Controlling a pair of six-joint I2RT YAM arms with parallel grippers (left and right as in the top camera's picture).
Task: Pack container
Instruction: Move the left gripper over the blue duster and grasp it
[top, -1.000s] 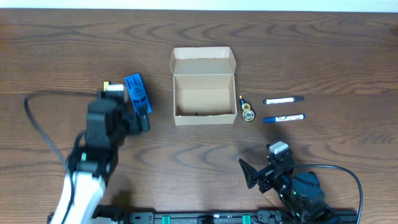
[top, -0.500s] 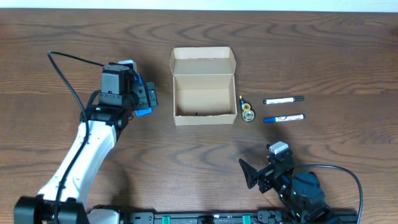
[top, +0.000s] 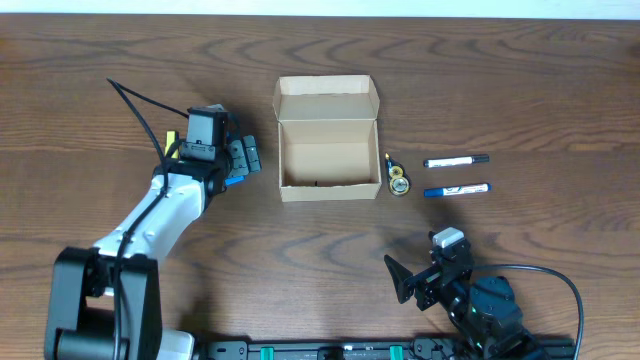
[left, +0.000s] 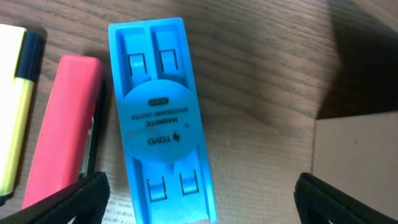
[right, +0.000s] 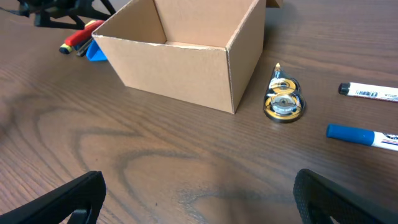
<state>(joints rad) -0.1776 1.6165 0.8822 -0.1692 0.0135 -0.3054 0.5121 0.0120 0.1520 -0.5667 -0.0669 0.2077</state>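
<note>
My left gripper should next grip the blue whiteboard duster (top: 232, 181) across its narrow width near its round middle, with the label side showing. Then it can lower the duster flat into the box.
The container (top: 328, 150) is an open tan cardboard box with its flap lid folded back; it also shows in the right wrist view (right: 180, 50), and its corner in the left wrist view (left: 357, 162). My left gripper (top: 241, 158) hovers open just left of the box, over a blue magnetic whiteboard duster (left: 161, 118) that lies between its spread fingers (left: 200, 202). Only a sliver of the duster (top: 232, 181) shows from overhead. My right gripper (top: 418, 274) rests open near the front edge, over bare wood (right: 202, 199).
A pink stapler-like item (left: 65, 124) and a yellow highlighter (left: 15, 112) lie left of the duster. Right of the box lie a gold correction tape (top: 398, 181), a black-capped marker (top: 456, 160) and a blue marker (top: 457, 189).
The left arm has swung toward the back and right, coming over the blue duster beside the box. The right arm has not moved.
</note>
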